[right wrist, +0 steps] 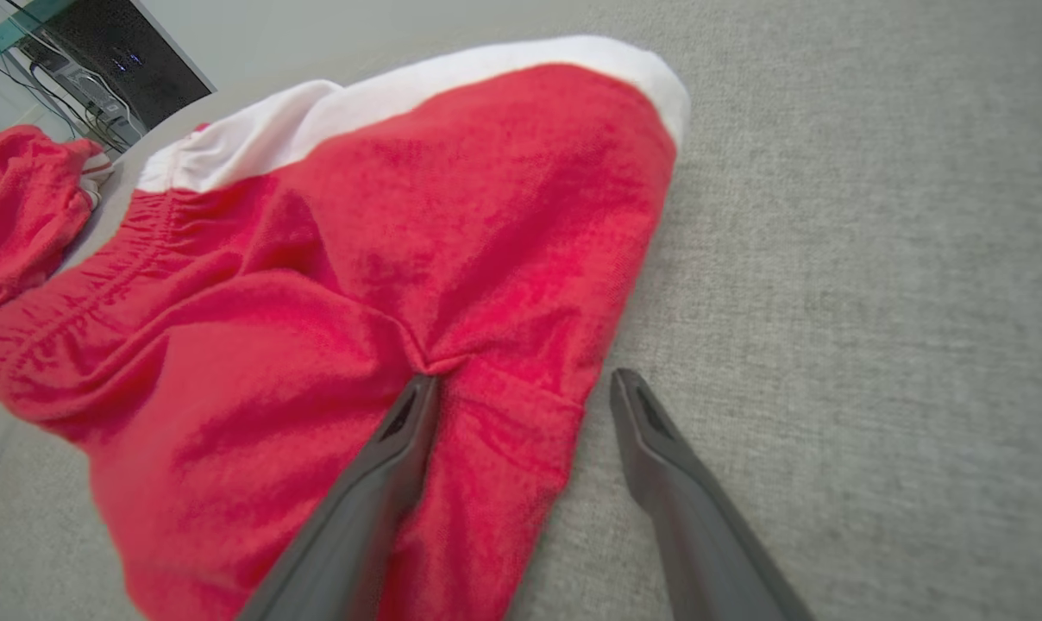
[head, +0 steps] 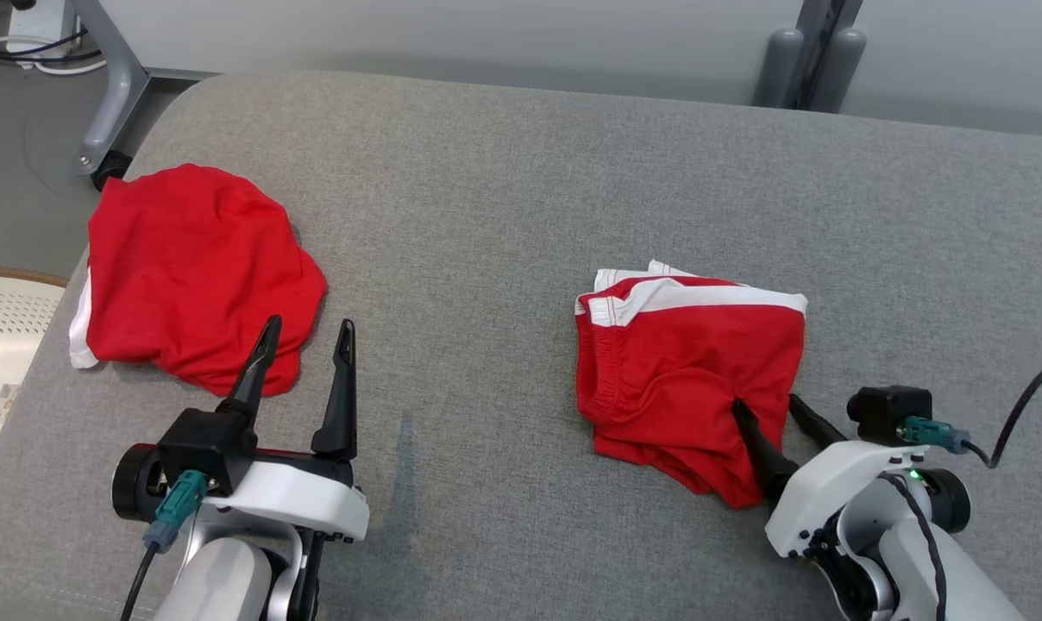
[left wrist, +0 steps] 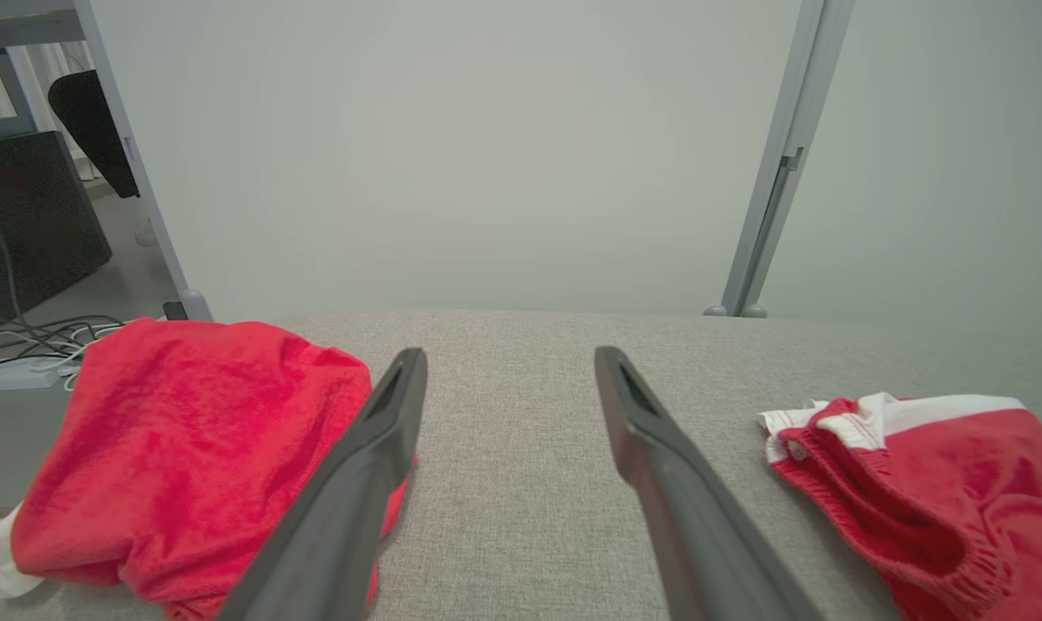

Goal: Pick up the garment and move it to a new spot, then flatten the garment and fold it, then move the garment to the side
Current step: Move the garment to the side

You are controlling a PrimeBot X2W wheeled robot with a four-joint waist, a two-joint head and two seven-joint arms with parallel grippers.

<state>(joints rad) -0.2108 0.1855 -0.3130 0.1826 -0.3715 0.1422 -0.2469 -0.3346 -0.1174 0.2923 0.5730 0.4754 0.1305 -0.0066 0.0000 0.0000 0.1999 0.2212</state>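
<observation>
The wide red panel [head: 683,378] lies slack. My right gripper should next pinch the garment by its folded side edge [head: 776,419], where the cloth rounds up, to move it.
A crumpled red garment [head: 685,362] with a white band lies on the grey cloth-covered surface [head: 504,216], right of centre; it also shows as red cloth [left wrist: 961,483] in the left wrist view. My right gripper [head: 764,402] is open at its near right edge. In the right wrist view, one finger [right wrist: 392,448] presses into the red cloth [right wrist: 443,216] and the other rests on bare grey fabric beside it, right gripper [right wrist: 525,379]. A second red garment [head: 193,267] lies bunched at the far left edge. My left gripper [head: 310,322] hovers open just right of it, holding nothing, left gripper [left wrist: 511,351].
The surface's rounded left edge drops off beside the left red garment [left wrist: 185,431]. A white perforated object [head: 3,336] stands on the floor there. A metal frame leg with a caster [head: 111,103] and two grey posts [head: 810,60] stand behind the far edge.
</observation>
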